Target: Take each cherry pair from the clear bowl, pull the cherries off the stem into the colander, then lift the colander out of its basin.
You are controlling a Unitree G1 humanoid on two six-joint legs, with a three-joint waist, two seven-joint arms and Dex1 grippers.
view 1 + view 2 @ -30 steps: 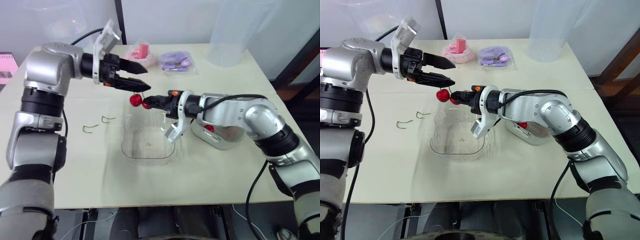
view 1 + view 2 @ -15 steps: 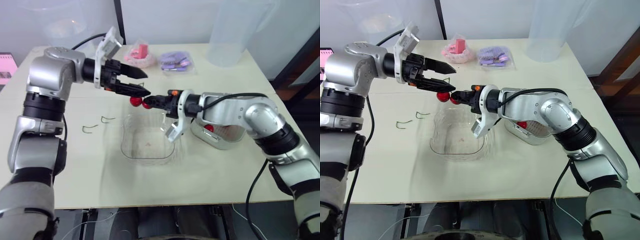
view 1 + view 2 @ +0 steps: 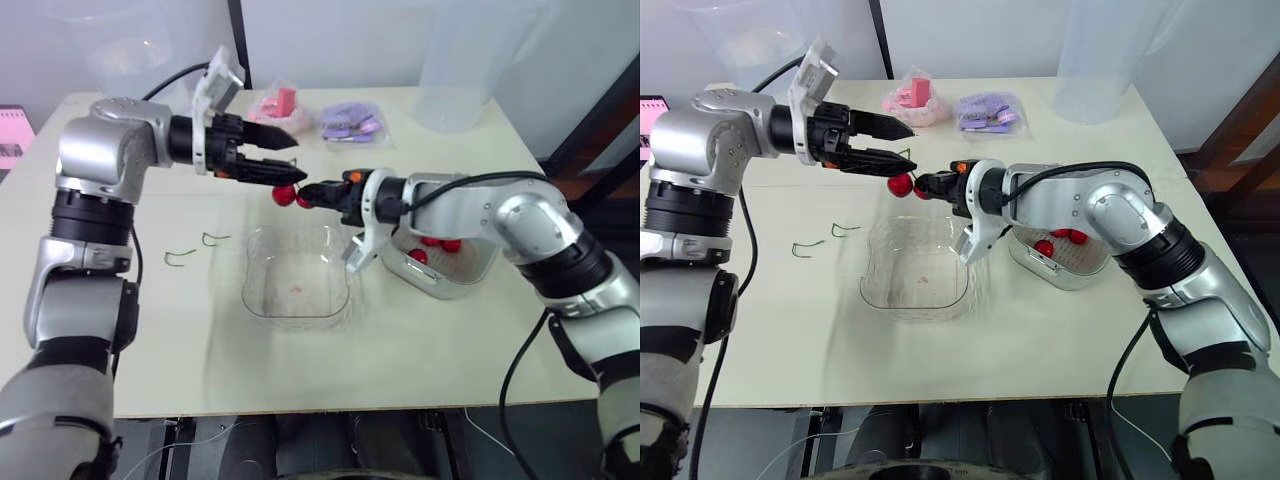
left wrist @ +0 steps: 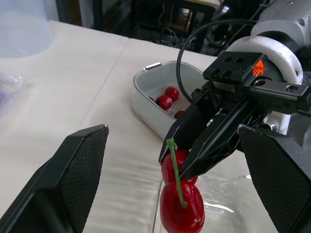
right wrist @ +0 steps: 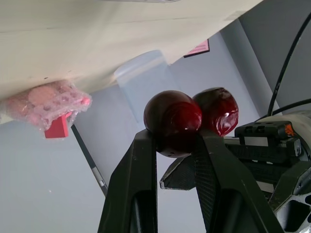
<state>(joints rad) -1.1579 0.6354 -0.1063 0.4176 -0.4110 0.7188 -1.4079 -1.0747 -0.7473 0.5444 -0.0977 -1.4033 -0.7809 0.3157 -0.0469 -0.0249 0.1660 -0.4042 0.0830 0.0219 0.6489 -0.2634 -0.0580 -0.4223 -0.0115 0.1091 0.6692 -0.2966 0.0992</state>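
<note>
Next, my left gripper grabs the stem by its free upper end (image 4: pixel 171 144), which sticks up, while my right gripper's fingers crowd the cherries below.
A red cherry pair (image 3: pixel 285 194) hangs in the air above the far rim of the clear bowl (image 3: pixel 250 300). My right gripper (image 3: pixel 318 193) is shut on one cherry (image 5: pixel 172 121), with the second cherry pressed against it on the left gripper's side. The green stem (image 4: pixel 174 170) sticks up free. My left gripper (image 3: pixel 295 160) hovers just above and left of the pair, open, with its lower finger close to the stem. The colander sits in its grey basin (image 3: pixel 440 280), right of the bowl, holding several red cherries (image 3: pixel 432 242).
Two bare stems (image 3: pixel 180 257) lie on the table left of the bowl. A pink bag (image 3: pixel 278 105) and a purple bag (image 3: pixel 350 122) rest at the back, with a tall clear container (image 3: pixel 470 60) at the back right.
My right gripper and the cherry pair have shifted slightly right. My right forearm has risen, uncovering more cherries in the colander.
</note>
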